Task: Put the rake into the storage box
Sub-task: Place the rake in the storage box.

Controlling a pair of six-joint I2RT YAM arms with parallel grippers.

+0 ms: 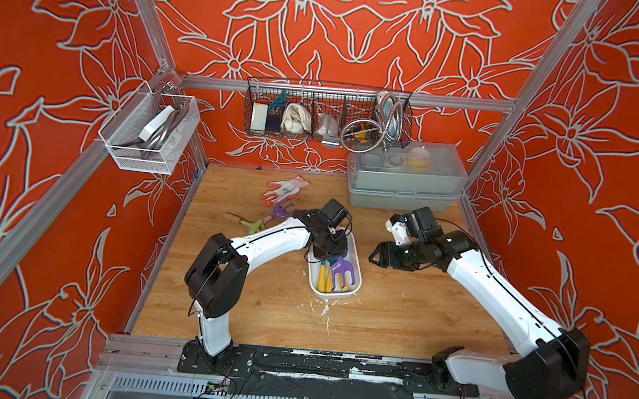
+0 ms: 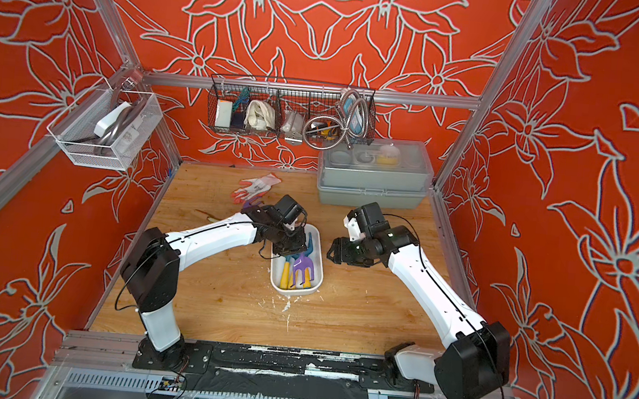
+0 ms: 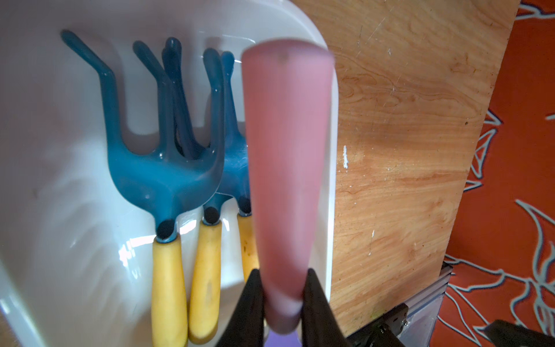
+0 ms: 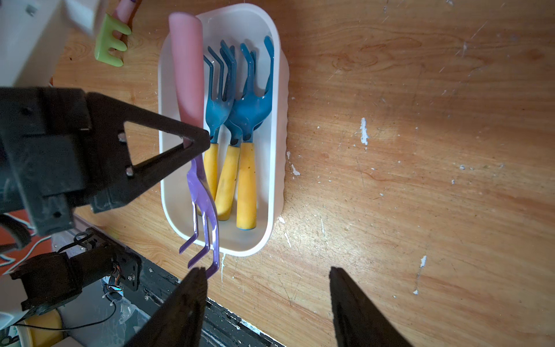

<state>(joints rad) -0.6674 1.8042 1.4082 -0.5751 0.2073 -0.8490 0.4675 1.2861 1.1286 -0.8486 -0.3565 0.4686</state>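
I need to open my left gripper now. The tines of the purple-headed rake are above the yellow handles of the other rakes, so the rake would land inside the storage box.
The white storage box [image 1: 335, 294] [image 2: 294, 291] [image 4: 274, 150] lies mid-table with three blue-headed, yellow-handled rakes [image 4: 234, 120] [image 3: 165, 168] inside. My left gripper [image 1: 326, 253] [image 2: 286, 248] [image 3: 282, 272] [image 4: 201, 141] is over the box, shut on the pink handle [image 3: 285, 150] of a purple-headed rake [image 1: 341, 269] [image 2: 301, 268] [image 4: 204, 204]. That rake runs lengthwise over the box, slightly right of its middle, with its tines inside the near rim. I cannot tell whether it touches the box. My right gripper [image 1: 372, 258] [image 2: 329, 254] [image 4: 267, 270] is open and empty, just right of the box.
A green rake [image 1: 253, 226] [image 4: 111, 45] and another purple rake [image 1: 281, 211] lie on the wood behind my left arm, near a pair of gloves [image 1: 285, 189]. A grey lidded box [image 1: 404, 180] stands back right. Wire baskets [image 1: 327, 114] [image 1: 148, 130] hang on the walls.
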